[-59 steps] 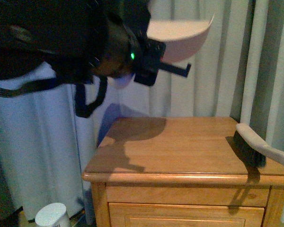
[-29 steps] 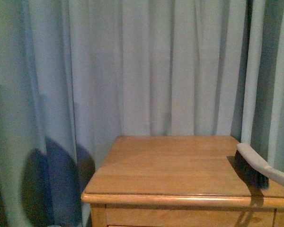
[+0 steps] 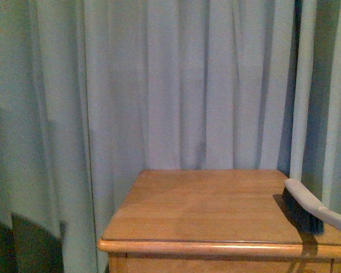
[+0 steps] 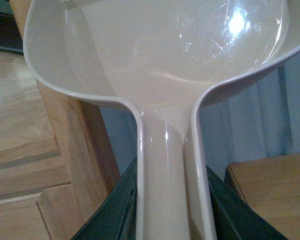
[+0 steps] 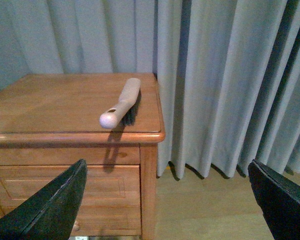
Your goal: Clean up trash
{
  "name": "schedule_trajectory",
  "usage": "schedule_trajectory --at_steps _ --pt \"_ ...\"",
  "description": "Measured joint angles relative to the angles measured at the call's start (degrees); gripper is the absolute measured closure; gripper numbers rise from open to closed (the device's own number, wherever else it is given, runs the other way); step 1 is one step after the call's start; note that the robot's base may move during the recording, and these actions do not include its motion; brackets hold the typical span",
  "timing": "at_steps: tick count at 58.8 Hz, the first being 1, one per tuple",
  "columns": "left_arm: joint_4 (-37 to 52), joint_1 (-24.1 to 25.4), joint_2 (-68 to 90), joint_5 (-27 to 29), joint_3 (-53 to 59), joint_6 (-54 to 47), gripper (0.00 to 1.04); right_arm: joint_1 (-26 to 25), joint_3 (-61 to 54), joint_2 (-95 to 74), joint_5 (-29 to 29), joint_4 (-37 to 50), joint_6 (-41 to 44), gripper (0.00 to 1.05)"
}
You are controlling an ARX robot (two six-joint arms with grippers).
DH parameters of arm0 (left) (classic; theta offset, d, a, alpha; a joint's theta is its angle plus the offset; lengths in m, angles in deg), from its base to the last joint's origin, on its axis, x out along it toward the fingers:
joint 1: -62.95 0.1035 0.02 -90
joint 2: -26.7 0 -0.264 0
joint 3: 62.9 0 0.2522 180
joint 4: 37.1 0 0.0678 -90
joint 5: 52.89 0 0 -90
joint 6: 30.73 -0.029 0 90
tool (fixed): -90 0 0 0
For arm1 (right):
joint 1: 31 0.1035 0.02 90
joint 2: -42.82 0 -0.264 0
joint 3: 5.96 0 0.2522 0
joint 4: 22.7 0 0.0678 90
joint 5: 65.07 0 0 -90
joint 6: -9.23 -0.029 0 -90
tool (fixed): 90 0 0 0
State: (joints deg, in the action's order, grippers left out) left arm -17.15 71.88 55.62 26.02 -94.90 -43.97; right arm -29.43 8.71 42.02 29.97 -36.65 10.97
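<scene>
The brush's dark bristles rest on the nightstand's top and its pale handle (image 3: 335,220) sticks out from there, so my right gripper should reach the brush and grab it by that handle.
No crumpled white wad of trash shows in any view. My left gripper (image 4: 171,210) is shut on the handle of the cream dustpan (image 4: 160,55), whose empty scoop fills the left wrist view. My right gripper (image 5: 172,205) is open and empty, in front of the wooden nightstand (image 5: 65,100) and apart from it. A hand brush (image 5: 121,106) with a pale handle and dark bristles lies on the nightstand's top near its edge; it also shows in the front view (image 3: 307,207). Neither arm shows in the front view.
Grey-blue curtains (image 3: 159,85) hang behind and beside the nightstand (image 3: 210,210). A drawer front (image 5: 55,187) shows below the top. Wooden floor (image 5: 205,210) lies beside the nightstand. In the left wrist view, wooden furniture (image 4: 25,165) stands close to the dustpan.
The left arm with the dustpan has left the front view. The view has shifted, so the nightstand sits lower in frame. The brush has not moved on the nightstand.
</scene>
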Motion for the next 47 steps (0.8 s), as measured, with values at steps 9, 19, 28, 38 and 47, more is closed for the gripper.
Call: schedule_trajectory --at_steps 9,19,28,38,47 --pt "-0.1 0.0 -1.0 0.0 0.5 0.7 0.77 3.6 5.6 -14.9 4.1 -0.2 2.1 0.07" --pt "-0.1 0.0 -1.0 0.1 0.5 0.9 0.77 0.5 19.5 -33.3 -4.4 -2.1 0.4 0.07" --pt "-0.1 0.0 -1.0 0.1 0.5 0.9 0.77 -1.7 35.3 -51.5 -7.6 -7.8 -1.0 0.07" --pt "-0.1 0.0 -1.0 0.1 0.5 0.9 0.77 -2.5 52.7 -70.7 -7.4 -16.2 -3.6 0.07" --pt "-0.1 0.0 -1.0 0.1 0.5 0.9 0.77 -1.0 62.5 -83.7 -4.8 -19.5 -5.5 0.07"
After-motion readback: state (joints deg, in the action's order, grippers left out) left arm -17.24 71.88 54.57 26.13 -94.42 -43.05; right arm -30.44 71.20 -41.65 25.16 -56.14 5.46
